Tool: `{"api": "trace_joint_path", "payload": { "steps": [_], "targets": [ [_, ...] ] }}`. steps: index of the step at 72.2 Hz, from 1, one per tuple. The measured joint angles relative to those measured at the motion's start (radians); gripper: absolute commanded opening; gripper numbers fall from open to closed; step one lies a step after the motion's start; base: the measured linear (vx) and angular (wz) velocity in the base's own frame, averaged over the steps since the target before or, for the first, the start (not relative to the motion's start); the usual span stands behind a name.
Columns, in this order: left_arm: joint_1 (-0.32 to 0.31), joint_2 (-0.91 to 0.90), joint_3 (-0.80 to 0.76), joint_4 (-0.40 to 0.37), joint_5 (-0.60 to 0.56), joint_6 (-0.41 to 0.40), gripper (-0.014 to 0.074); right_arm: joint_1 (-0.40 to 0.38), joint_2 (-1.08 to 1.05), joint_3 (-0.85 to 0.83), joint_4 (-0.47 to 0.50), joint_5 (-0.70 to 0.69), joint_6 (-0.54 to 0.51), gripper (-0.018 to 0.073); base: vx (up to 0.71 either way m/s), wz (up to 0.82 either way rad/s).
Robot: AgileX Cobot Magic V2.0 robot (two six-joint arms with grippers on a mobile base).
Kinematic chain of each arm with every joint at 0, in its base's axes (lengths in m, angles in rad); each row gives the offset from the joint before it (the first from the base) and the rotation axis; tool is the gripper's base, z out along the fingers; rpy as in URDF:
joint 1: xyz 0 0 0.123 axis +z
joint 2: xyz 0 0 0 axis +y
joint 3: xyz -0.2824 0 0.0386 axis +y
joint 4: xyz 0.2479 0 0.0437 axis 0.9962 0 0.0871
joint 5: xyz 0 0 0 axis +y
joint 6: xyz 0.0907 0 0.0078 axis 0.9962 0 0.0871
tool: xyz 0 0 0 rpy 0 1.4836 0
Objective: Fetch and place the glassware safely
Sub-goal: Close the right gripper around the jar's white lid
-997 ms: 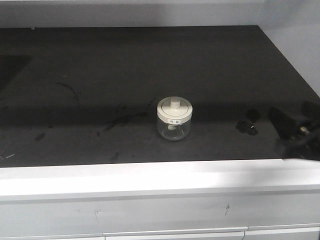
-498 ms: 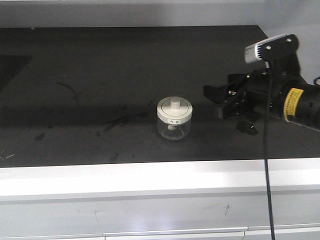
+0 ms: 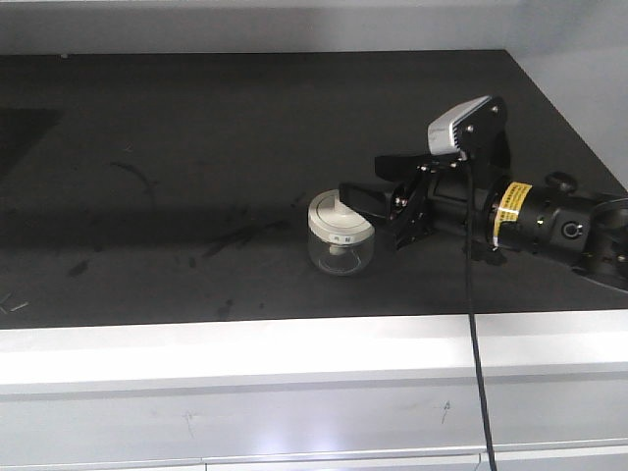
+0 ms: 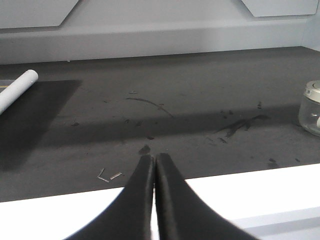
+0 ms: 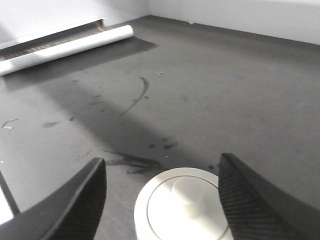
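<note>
Next, the right gripper grabs the jar by the knob on its lid (image 5: 188,195), to fetch the glassware safely.
The glassware, a small clear jar (image 3: 340,245) with an off-white knobbed lid, stands upright on the dark counter (image 3: 196,147). My right gripper (image 3: 361,177) reaches in from the right, open, at lid height; its near finger overlaps the lid's right edge. In the right wrist view the lid (image 5: 185,207) lies low between the two spread fingers of the right gripper (image 5: 162,160), neither touching it. My left gripper (image 4: 152,158) is shut and empty over the counter's front edge, far left of the jar (image 4: 311,107).
A white tube (image 5: 65,47) lies at the far left of the counter, also in the left wrist view (image 4: 17,87). A white front ledge (image 3: 294,343) borders the counter. Grey walls close the back and right sides.
The right arm has swept in from the right edge leftward to the jar, its open fingers now at the lid. The jar has not moved.
</note>
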Motion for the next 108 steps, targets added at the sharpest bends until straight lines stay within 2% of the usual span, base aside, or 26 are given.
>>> {"api": "trace_joint_path", "payload": {
  "steps": [14,41,71,108],
  "targets": [
    [0.000,0.000,0.000,0.000,0.000,0.000,-0.0007,0.000,0.085,0.000,0.067,-0.093,-0.120,0.0419,0.00,0.00],
    [0.000,0.000,0.000,0.000,0.000,0.000,-0.0007,0.000,0.207,-0.004,0.209,-0.139,-0.322,0.0354,0.00,0.00],
    [0.000,0.000,0.000,0.000,0.000,0.000,-0.0007,0.000,0.248,-0.008,0.229,-0.172,-0.345,0.0320,0.00,0.00],
    [0.000,0.000,0.000,0.000,0.000,0.000,-0.0007,0.000,0.249,-0.025,0.236,-0.160,-0.351,0.0337,0.00,0.00]
  ]
}}
